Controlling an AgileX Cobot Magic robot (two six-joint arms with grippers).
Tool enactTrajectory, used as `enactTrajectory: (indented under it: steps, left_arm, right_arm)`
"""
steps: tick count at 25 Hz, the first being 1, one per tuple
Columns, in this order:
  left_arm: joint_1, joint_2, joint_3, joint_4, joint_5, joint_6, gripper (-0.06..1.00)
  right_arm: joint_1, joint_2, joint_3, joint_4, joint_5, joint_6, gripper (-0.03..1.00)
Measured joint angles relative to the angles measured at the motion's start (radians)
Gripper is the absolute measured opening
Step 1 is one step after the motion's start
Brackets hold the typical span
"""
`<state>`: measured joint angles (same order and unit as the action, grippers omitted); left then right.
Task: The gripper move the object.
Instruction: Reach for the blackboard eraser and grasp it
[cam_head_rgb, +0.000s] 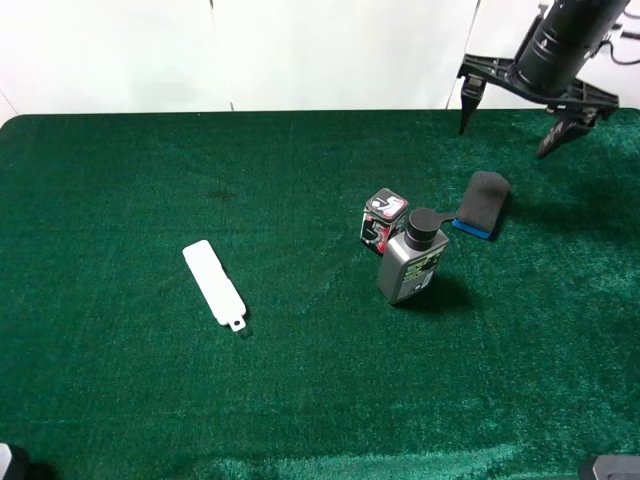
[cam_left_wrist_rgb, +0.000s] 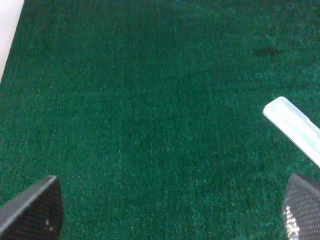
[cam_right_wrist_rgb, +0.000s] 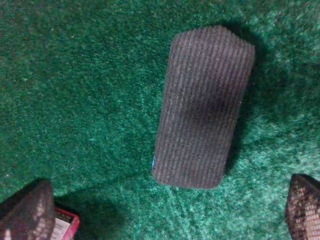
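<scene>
I should next move the pad across the green cloth (cam_head_rgb: 300, 190), grabbing its long edges with my right gripper.
The object, an oblong pad with a dark felt top and a blue base (cam_head_rgb: 483, 203), lies flat on the green cloth at the right, just beyond the grey bottle. In the right wrist view the pad (cam_right_wrist_rgb: 202, 107) fills the middle. My right gripper (cam_head_rgb: 512, 125) hangs above and behind it, open and empty, its fingertips (cam_right_wrist_rgb: 25, 212) spread wide on either side. My left gripper (cam_left_wrist_rgb: 170, 210) is open and empty over bare cloth; it is out of the exterior view.
A grey pump bottle (cam_head_rgb: 411, 259) stands near the middle-right, with a small black-and-pink box (cam_head_rgb: 383, 222) right behind it. A flat white strip with a tab (cam_head_rgb: 214, 283) lies to the left; it also shows in the left wrist view (cam_left_wrist_rgb: 295, 127).
</scene>
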<state>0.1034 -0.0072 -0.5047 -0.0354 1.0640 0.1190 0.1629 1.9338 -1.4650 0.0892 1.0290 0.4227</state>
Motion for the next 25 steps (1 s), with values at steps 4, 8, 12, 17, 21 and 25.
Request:
enactTrajectory:
  steps: [4,8,12,17,21,25]
  left_arm:
    - [0.000,-0.001,0.000,0.000,0.000,0.000,0.88]
    - [0.000,-0.001,0.000,0.000,0.000,0.000,0.88]
    - [0.000,-0.001,0.000,0.000,0.000,0.000,0.88]
    - [0.000,-0.001,0.000,0.000,0.000,0.000,0.88]
    - [0.000,-0.001,0.000,0.000,0.000,0.000,0.88]
    - [0.000,-0.001,0.000,0.000,0.000,0.000,0.88]
  right_arm:
    - [-0.009,0.032,0.000,0.007,-0.022,-0.007,0.69]
    - [-0.014,0.065,0.000,0.013,-0.034,-0.010,0.69]
    - [-0.022,0.103,-0.001,0.014,-0.041,-0.011,0.69]
    - [-0.036,0.134,0.026,0.024,-0.087,-0.029,0.69]
    - [-0.038,0.163,0.038,0.033,-0.106,-0.038,0.69]
    - [-0.038,0.206,0.038,0.041,-0.129,-0.045,0.69]
